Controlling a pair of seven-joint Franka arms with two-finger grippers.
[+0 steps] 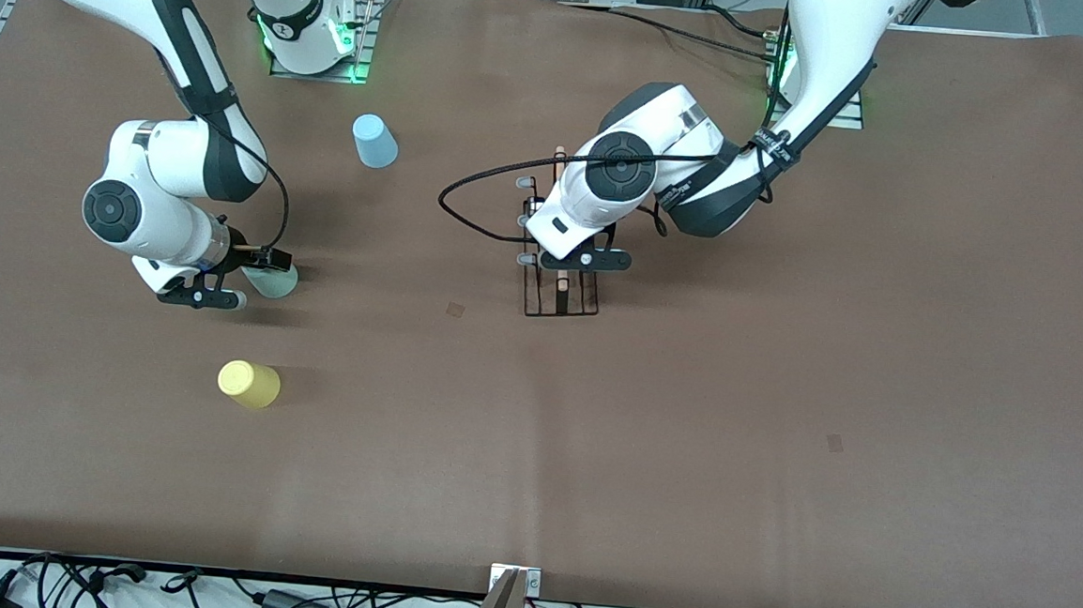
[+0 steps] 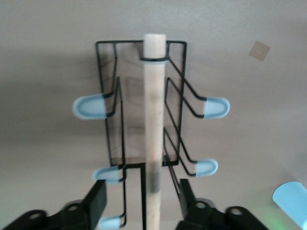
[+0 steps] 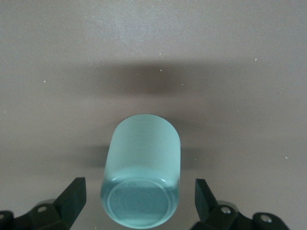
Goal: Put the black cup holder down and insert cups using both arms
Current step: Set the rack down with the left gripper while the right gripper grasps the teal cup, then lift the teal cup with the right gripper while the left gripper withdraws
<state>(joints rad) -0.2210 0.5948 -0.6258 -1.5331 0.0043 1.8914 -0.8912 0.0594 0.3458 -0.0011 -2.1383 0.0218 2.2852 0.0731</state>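
Note:
The fingers of the robot's right gripper are on either side of the green cup [image 1: 274,280] and would hold the cup if they closed now, so the right gripper should close on it.
The black cup holder [image 1: 556,291] stands on the brown table near the middle; its wooden rod handle [image 2: 154,129] runs along the top and its pegs [image 2: 90,106] stick out sideways. My left gripper [image 1: 570,266] [image 2: 141,201] hangs over it, open, a finger on each side of the rod and clear of it. A pale green cup [image 1: 274,280] [image 3: 142,177] stands bottom up toward the right arm's end. My right gripper [image 1: 236,286] [image 3: 139,199] is open astride it, fingers apart from its sides. The light blue cup [image 1: 375,141] [image 2: 291,203] and the yellow cup [image 1: 249,384] stand alone.
The blue cup is farther from the front camera than the green one, and the yellow cup is nearer. A black cable [image 1: 472,208] loops from the left arm beside the holder. Small brown patches [image 1: 456,309] mark the cloth.

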